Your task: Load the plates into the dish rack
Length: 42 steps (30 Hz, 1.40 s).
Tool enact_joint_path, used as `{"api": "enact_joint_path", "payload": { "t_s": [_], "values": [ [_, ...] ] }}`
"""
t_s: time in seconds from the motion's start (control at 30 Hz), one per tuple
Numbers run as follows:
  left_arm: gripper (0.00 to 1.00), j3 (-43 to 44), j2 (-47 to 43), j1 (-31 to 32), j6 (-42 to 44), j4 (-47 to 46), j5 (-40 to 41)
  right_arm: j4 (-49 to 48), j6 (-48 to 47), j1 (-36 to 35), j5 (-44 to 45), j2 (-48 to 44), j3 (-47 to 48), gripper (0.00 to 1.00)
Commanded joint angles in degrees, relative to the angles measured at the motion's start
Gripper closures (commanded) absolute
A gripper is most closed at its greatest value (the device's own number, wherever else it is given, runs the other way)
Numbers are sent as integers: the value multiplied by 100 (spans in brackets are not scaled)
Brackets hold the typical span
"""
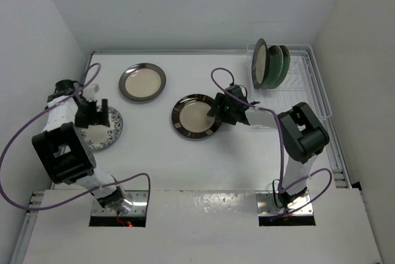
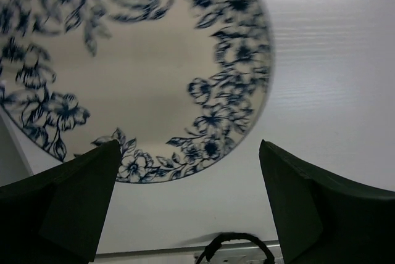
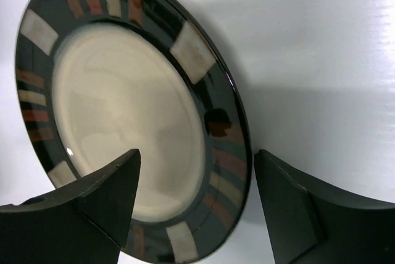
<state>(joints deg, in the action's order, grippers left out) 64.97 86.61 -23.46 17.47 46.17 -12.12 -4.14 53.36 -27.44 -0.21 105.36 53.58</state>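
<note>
The plate's opposite rim should stay free for handover. My left gripper should grab the blue-white plate [image 1: 106, 129] next by the plate's rim farthest from the dish rack.
The white wire dish rack [image 1: 321, 91] stands at the back right. It holds three plates upright: a cream one with a dark rim [image 1: 260, 62] and two green ones [image 1: 276, 66]. A cream plate with a dark grey rim [image 1: 142, 82] lies flat at the back left. Mid-table lies the cream plate with a brown patterned rim [image 1: 196, 116] [image 3: 123, 110]. My right gripper [image 1: 222, 108] [image 3: 196, 153] is open, its jaws straddling that plate's right rim. The blue-white plate [image 1: 106, 129] [image 2: 136, 66] lies at the left. My left gripper [image 1: 92, 116] [image 2: 188, 147] hangs wide open over its edge, holding nothing.
White walls close in the table on the left, back and right. A purple cable [image 1: 18, 147] loops off the left arm, and another [image 1: 217, 79] arcs above the right gripper. A metal rail [image 2: 290, 253] with a black cable loop [image 2: 234, 239] shows in the left wrist view.
</note>
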Motion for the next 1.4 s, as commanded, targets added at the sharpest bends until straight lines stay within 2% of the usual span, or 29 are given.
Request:
{"api": "enact_joint_path", "payload": {
  "t_s": [0.0,0.1,0.23,0.37,0.5,0.6,0.63,0.67,0.7,0.83,0.93,1.0,1.03,1.13,1.2,1.27,1.3,1.37],
  "values": [
    [1,-116,391,-1287,-490,-117,53,353,-247,63,223,-279,-164,25],
    [2,-37,620,-1984,-692,-117,-377,353,-362,55,258,-454,-252,25],
    [2,-195,787,-2372,-938,-564,-379,326,-511,46,328,-639,-278,25],
    [2,-257,1296,-2444,-1009,-679,-440,326,-687,46,407,-754,-243,25],
    [12,-81,1920,-2444,-939,-680,-906,344,-906,55,539,-912,-208,24],
    [30,-20,2368,-2566,-992,-794,-853,361,-977,28,627,-1017,-190,24],
    [45,-19,2456,-2671,-992,-794,-932,353,-977,37,671,-1087,-199,24],
    [54,-19,2518,-2724,-992,-794,-1011,344,-994,37,680,-1114,-208,24],
    [71,-19,2519,-2725,-992,-794,-1177,335,-1021,37,697,-1201,-217,24],
    [100,-19,2361,-2778,-939,-794,-1415,335,-1179,28,785,-1316,-155,24],
    [100,112,2011,-2725,-553,-505,-1748,396,-1564,-59,873,-1421,11,24],
    [100,339,1747,-2655,61,-93,-2273,397,-1811,-120,891,-1527,73,24],
    [100,445,1467,-2559,359,109,-2486,397,-2247,-165,873,-1562,187,24],
    [100,1042,1087,-2085,1659,1102,-3144,397,-2986,-244,260,-1598,520,23],
    [100,1315,815,-1584,2414,1663,-3427,397,-3217,-270,-747,-1528,749,23],
    [100,1580,656,-1206,2620,1772,-3832,283,-3524,-323,-1530,-1361,1048,21],
    [100,1641,595,-796,2621,1833,-3920,248,-3587,-358,-1883,-1299,1127,21],
    [100,1825,524,-389,2621,1834,-4174,89,-3719,-454,-2149,-1063,1425,19]
  ]
}}
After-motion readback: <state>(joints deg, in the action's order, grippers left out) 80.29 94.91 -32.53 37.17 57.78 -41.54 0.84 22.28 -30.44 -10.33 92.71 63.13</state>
